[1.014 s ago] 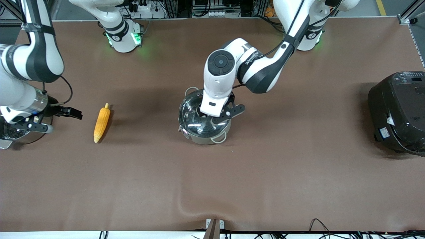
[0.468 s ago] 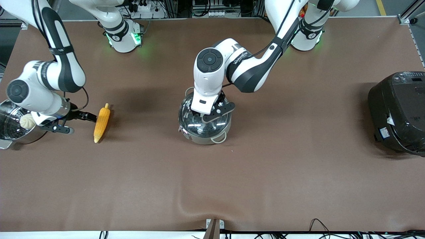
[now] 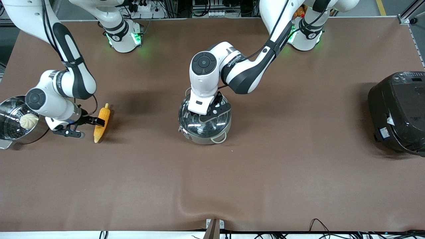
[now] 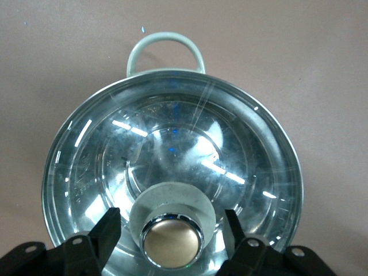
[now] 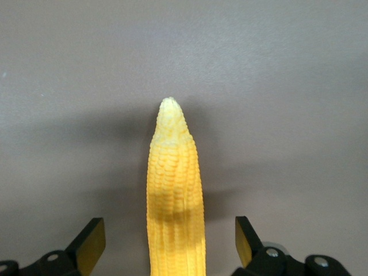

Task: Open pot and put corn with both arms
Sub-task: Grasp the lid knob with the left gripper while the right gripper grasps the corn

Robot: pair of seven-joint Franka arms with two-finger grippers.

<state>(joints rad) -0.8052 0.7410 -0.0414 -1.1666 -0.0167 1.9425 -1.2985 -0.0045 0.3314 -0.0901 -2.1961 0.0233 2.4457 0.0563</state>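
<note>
The fingers of my right gripper are above the yellow corn's middle and would miss the corn if they closed now, so the gripper needs to first lower.
The steel pot stands mid-table with its glass lid on. My left gripper is low over the lid, open. Its fingers stand on either side of the metallic knob without touching it. A pale loop handle shows at the pot's rim. The yellow corn lies on the table toward the right arm's end. My right gripper is open over the corn's middle. In the right wrist view the corn runs between the two fingertips, with gaps on both sides.
A steel steamer pot with a white bun stands at the table edge beside the right arm's wrist. A big black rice cooker stands at the left arm's end.
My right gripper has moved down over the corn. My left gripper has shifted slightly over the lid, toward the knob.
</note>
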